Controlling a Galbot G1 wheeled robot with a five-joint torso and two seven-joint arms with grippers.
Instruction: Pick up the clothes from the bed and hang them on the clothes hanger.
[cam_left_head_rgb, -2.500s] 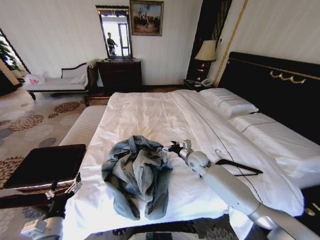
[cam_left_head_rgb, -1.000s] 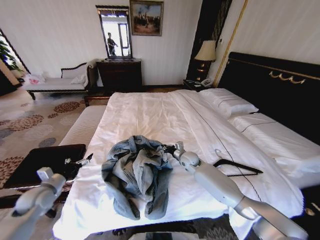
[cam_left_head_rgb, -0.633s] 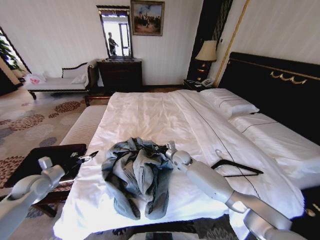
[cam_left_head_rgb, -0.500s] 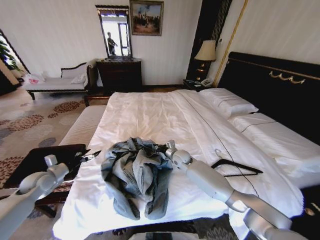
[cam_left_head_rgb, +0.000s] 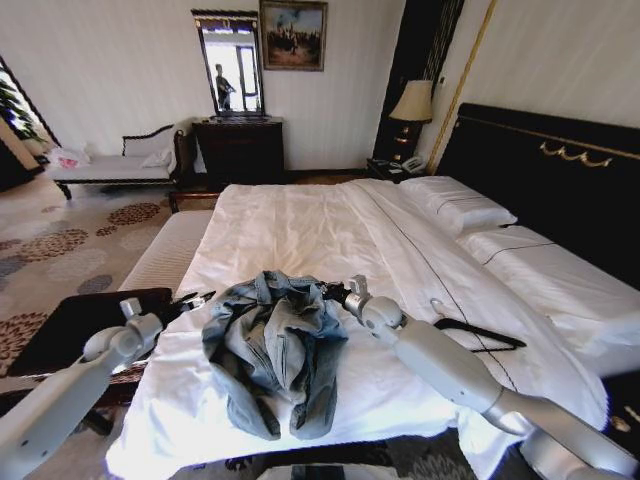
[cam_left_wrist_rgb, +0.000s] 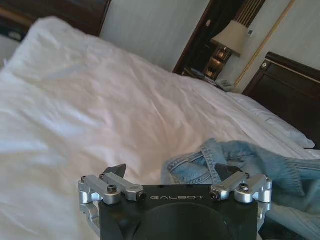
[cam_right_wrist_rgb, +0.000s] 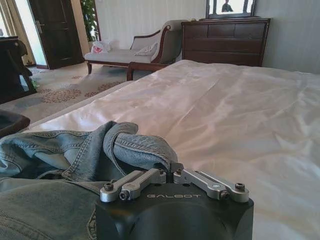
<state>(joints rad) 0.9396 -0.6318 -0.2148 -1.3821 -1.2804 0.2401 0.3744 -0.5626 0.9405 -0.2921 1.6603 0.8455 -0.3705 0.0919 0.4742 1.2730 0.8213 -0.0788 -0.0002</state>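
Note:
The left gripper pinches the jacket by the seamed shoulder edge (cam_left_head_rgb: 234, 292) that stands up next, since the jacket lies slack and crumpled (cam_left_head_rgb: 276, 355) on the sheet.
The clothes (cam_left_head_rgb: 272, 345), a light-blue denim jacket, lie crumpled near the foot of the bed (cam_left_head_rgb: 300, 225), on its white sheet. My right gripper (cam_left_head_rgb: 335, 292) is at the jacket's far right edge, shut on a denim fold (cam_right_wrist_rgb: 140, 145), with its fingertips (cam_right_wrist_rgb: 162, 168) pinched together. My left gripper (cam_left_head_rgb: 196, 298) hovers just off the jacket's left edge. Its fingers (cam_left_wrist_rgb: 116, 170) stand wide open with nothing between them, and the denim (cam_left_wrist_rgb: 235, 155) lies just ahead. The black clothes hanger (cam_left_head_rgb: 482, 333) lies flat on the sheet to the right of my right arm.
A pale upholstered bench (cam_left_head_rgb: 165, 255) runs along the bed's left side, with a black table (cam_left_head_rgb: 75, 325) near my left arm. Pillows (cam_left_head_rgb: 455, 205) and the black headboard (cam_left_head_rgb: 560, 165) are at far right. A dark dresser (cam_left_head_rgb: 240, 150) stands against the back wall.
My left arm has swung up and forward, bringing its open gripper to the jacket's left edge. My right gripper went to the jacket's right edge and has drawn back slightly.

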